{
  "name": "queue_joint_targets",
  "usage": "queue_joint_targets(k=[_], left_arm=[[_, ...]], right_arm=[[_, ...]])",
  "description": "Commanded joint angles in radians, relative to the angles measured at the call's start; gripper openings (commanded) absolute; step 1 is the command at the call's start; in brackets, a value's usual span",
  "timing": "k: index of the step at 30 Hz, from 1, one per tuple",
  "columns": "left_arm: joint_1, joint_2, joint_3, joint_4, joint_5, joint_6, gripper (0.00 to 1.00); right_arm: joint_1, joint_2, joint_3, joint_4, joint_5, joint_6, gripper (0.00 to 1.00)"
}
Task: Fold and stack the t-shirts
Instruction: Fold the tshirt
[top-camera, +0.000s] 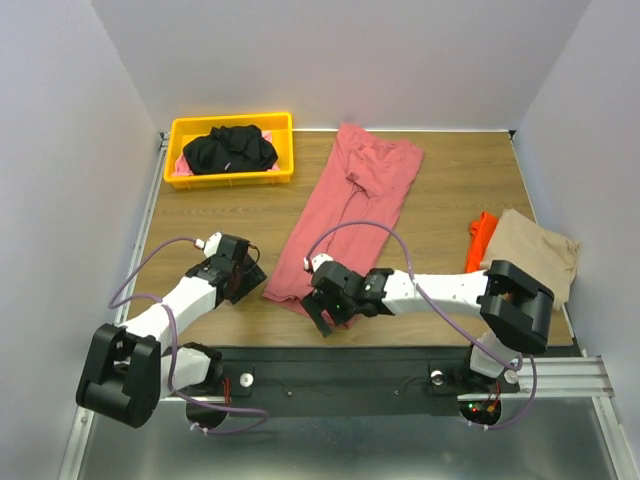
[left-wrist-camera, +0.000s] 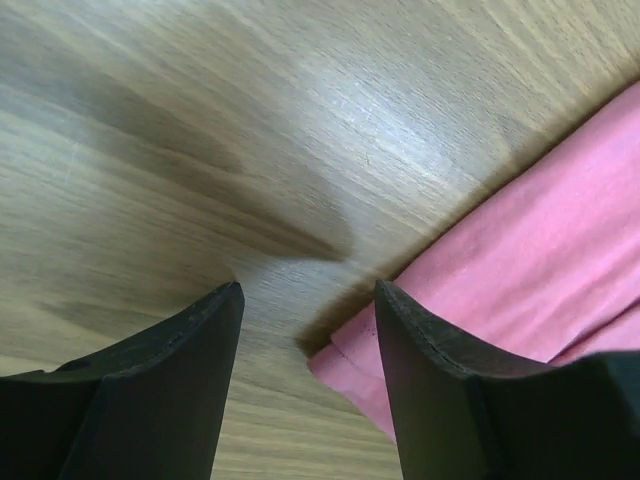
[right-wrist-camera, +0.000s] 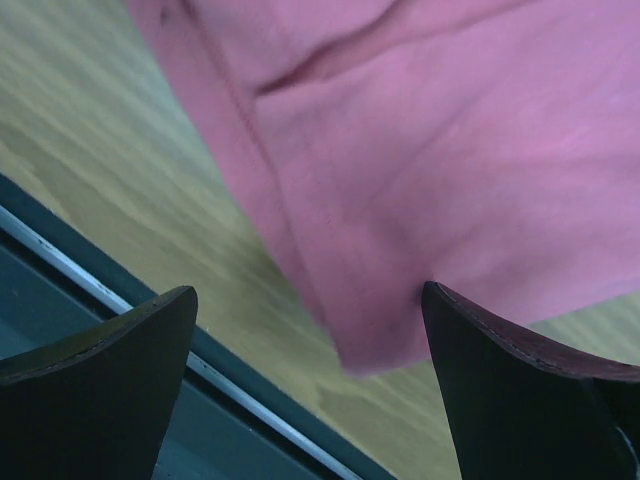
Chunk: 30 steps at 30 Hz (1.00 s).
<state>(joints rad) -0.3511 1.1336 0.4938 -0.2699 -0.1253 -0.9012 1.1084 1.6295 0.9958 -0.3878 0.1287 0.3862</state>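
Note:
My right gripper grabs the dusty-red t-shirt (top-camera: 350, 205) by its near corner next, to fold it evenly. That corner is opposite the t-shirt's corner at my left gripper.
The dusty-red t-shirt (top-camera: 350, 205) lies folded lengthwise in a long strip down the middle of the table. My left gripper (top-camera: 252, 278) is open at its near left corner (left-wrist-camera: 345, 360), which sits between the fingers. My right gripper (top-camera: 322, 312) is open over its near right corner (right-wrist-camera: 400, 330), close to the table's front edge. The black t-shirt (top-camera: 230, 148) lies bunched in the yellow bin (top-camera: 283, 125). The tan t-shirt (top-camera: 535, 250) lies folded at the right edge.
An orange cloth (top-camera: 481, 238) lies beside the tan shirt. Pink cloth shows under the black shirt in the bin. The dark front rail (right-wrist-camera: 60, 300) runs just below the right gripper. White walls close in the table on three sides.

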Motion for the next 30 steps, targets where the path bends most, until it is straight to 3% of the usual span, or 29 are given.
queue_joint_targets(k=[1, 11, 16, 20, 22, 24, 25, 29, 30], left_arm=[[0.001, -0.049, -0.057, 0.021, 0.079, 0.012, 0.66], [-0.003, -0.052, -0.067, 0.043, 0.153, 0.056, 0.66], [-0.02, -0.064, -0.078, 0.043, 0.197, 0.071, 0.6], [-0.025, -0.041, -0.067, 0.038, 0.194, 0.076, 0.48], [-0.025, -0.032, -0.058, 0.041, 0.19, 0.074, 0.36], [-0.029, -0.018, -0.055, 0.052, 0.203, 0.079, 0.15], [-0.028, -0.015, -0.054, 0.055, 0.21, 0.081, 0.0], [-0.034, -0.114, -0.081, 0.061, 0.234, 0.065, 0.0], [-0.034, -0.15, -0.101, 0.051, 0.228, 0.029, 0.0]], right_arm=[[0.063, -0.022, -0.031, 0.023, 0.077, 0.062, 1.0], [0.07, 0.023, -0.065, 0.017, 0.098, 0.079, 0.95], [0.07, 0.029, -0.065, 0.013, 0.115, 0.083, 0.88], [0.07, 0.033, -0.063, 0.012, 0.123, 0.097, 0.79], [0.07, 0.032, -0.065, 0.012, 0.126, 0.102, 0.74], [0.07, 0.03, -0.066, 0.01, 0.127, 0.106, 0.7], [0.07, 0.027, -0.068, 0.01, 0.127, 0.106, 0.63], [0.073, 0.023, -0.078, 0.009, 0.069, 0.08, 0.39], [0.08, 0.026, -0.082, 0.007, 0.066, 0.074, 0.25]])
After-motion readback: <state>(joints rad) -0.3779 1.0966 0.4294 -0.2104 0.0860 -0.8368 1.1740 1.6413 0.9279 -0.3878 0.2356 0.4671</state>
